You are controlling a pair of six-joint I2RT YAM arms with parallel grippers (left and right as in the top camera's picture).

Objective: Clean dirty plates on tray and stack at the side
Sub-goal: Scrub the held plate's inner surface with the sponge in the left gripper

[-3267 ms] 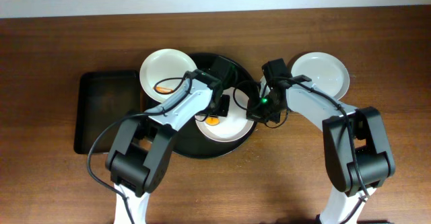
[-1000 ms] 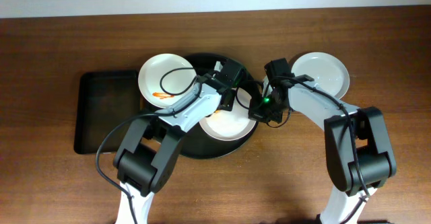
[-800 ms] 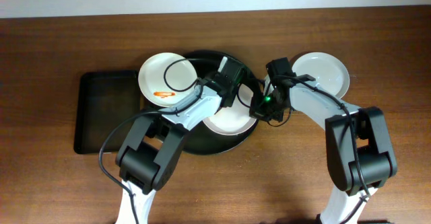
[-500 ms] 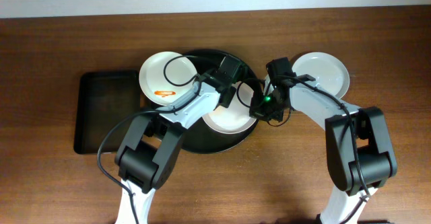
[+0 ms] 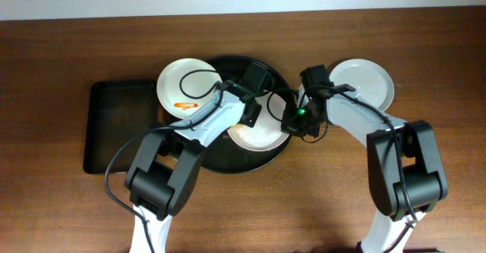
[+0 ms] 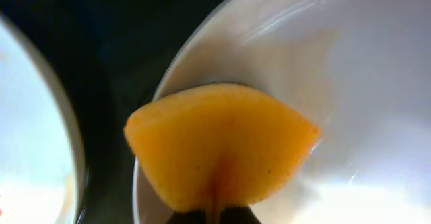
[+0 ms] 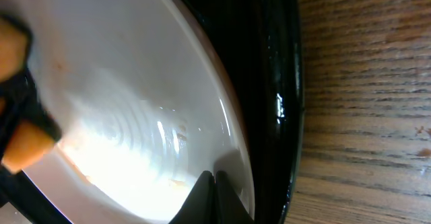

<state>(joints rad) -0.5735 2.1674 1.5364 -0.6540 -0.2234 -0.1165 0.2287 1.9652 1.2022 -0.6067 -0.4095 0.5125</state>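
The left gripper needs to keep holding the sponge [image 6: 219, 146] and rise about 9 cm before letting it go, since the sponge's lower edge presses inside the white plate's rim, beside brown residue.
The round black tray [image 5: 228, 158] carries one white plate [image 5: 262, 135]. My left gripper [image 5: 244, 120] is shut on an orange sponge [image 6: 222, 143], which lies pressed on that plate [image 6: 337, 83] near its left rim. My right gripper [image 7: 214, 178] is shut, its tips resting on the plate's [image 7: 121, 83] right inner edge, beside the tray rim [image 7: 279, 83]. A second plate [image 5: 188, 88] with an orange smear overlaps the tray's upper left rim. A third, clean-looking plate [image 5: 363, 84] sits on the wood to the right.
A rectangular black tray [image 5: 121, 128] lies at the left of the table. The table's far edge runs along the top of the overhead view. Both arms cross over the round tray from the near side.
My left gripper has shifted the sponge a little on the plate, still on its left side. The right gripper has stayed put, but the plate under the sponge has slid a little toward the table's far edge, along with the round tray.
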